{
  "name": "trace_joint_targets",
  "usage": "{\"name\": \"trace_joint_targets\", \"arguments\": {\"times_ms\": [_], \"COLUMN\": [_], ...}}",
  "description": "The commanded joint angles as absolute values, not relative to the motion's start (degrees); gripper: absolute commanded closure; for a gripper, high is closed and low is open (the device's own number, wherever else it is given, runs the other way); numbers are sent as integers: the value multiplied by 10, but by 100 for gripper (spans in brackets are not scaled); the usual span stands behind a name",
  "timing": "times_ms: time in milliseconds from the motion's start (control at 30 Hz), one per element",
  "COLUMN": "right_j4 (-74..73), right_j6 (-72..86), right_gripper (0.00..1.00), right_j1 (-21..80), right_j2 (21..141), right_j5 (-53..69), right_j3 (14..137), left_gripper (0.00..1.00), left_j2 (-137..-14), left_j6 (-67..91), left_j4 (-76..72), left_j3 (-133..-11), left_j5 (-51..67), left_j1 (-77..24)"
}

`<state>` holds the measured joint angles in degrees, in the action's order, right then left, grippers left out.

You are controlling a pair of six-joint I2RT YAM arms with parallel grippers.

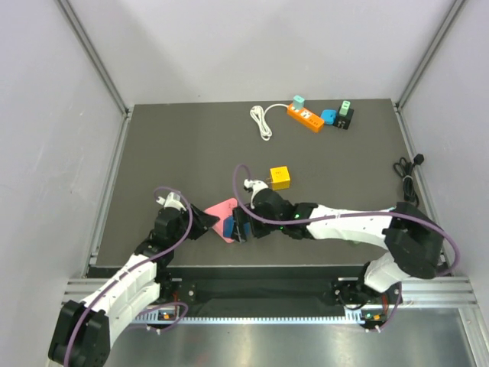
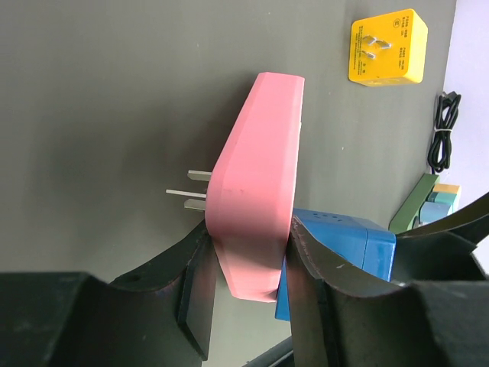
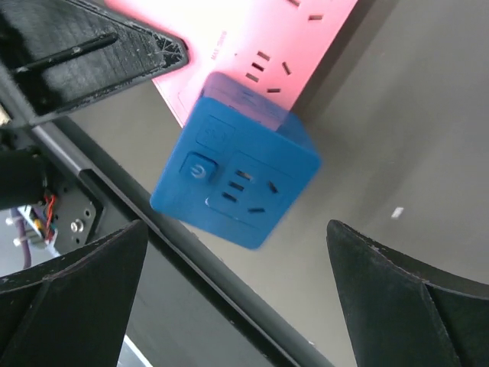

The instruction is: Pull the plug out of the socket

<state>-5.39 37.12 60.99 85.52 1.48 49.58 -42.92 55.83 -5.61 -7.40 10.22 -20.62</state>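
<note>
The robot's right gripper should pull the plug off the side of the pink socket, so next it should grab the blue cube plug [image 1: 229, 228] [image 3: 238, 167] across its opposite sides.
A pink socket block [image 1: 221, 208] sits low over the near middle of the dark mat. A blue cube plug [image 1: 229, 228] sits against its face. My left gripper [image 1: 208, 224] is shut on the pink socket; in the left wrist view [image 2: 248, 233] both fingers press its flat sides [image 2: 256, 191], with its metal prongs pointing left and the blue cube [image 2: 344, 245] on its right side. My right gripper [image 1: 238, 225] is open. In the right wrist view [image 3: 235, 237] its fingers stand wide apart on either side of the blue cube [image 3: 237, 183], not touching it, and the pink socket [image 3: 252, 38] lies behind.
A yellow cube adapter [image 1: 280, 177] lies just beyond the grippers and also shows in the left wrist view [image 2: 386, 47]. An orange power strip [image 1: 306, 117] with a white cable [image 1: 262, 122] and several small adapters lies at the far edge. A black cable [image 1: 405, 172] lies at the right edge.
</note>
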Motion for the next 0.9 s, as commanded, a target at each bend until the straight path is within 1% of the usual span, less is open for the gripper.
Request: {"name": "trace_joint_targets", "arguments": {"times_ms": [0, 33, 167, 300, 433, 600, 700, 733, 767, 833, 867], "right_j4": [-69, -86, -91, -98, -146, -153, -138, -128, -120, -98, -95], "right_j6": [425, 453, 490, 479, 468, 486, 485, 487, 488, 496, 498], "right_gripper": [0, 0, 0, 0, 1, 4, 10, 12, 18, 20, 24], "right_j1": [640, 642, 643, 643, 643, 643, 643, 643, 643, 646, 646], "right_j2": [885, 891, 911, 911, 916, 930, 946, 948, 949, 947, 947], "right_j5": [-57, -79, -91, -105, -125, -105, -79, -76, -72, -69, -69], "right_j3": [570, 580, 592, 606, 630, 626, 622, 618, 614, 606, 606], "left_gripper": [100, 100, 100, 100, 100, 100, 100, 100, 100, 100, 100], "left_j2": [-439, -439, -438, -437, -438, -431, -428, -428, -428, -423, -421], "left_j6": [536, 536, 537, 534, 533, 534, 534, 533, 533, 533, 534], "left_j4": [7, 8, 9, 11, 12, 15, 18, 20, 23, 27, 28], "left_j3": [-65, -66, -65, -69, -69, -66, -67, -68, -69, -69, -69], "left_j5": [95, 95, 96, 96, 97, 98, 98, 97, 95, 96, 94], "left_j1": [-207, -207, -207, -207, -207, -207, -207, -207, -207, -207, -207]}}
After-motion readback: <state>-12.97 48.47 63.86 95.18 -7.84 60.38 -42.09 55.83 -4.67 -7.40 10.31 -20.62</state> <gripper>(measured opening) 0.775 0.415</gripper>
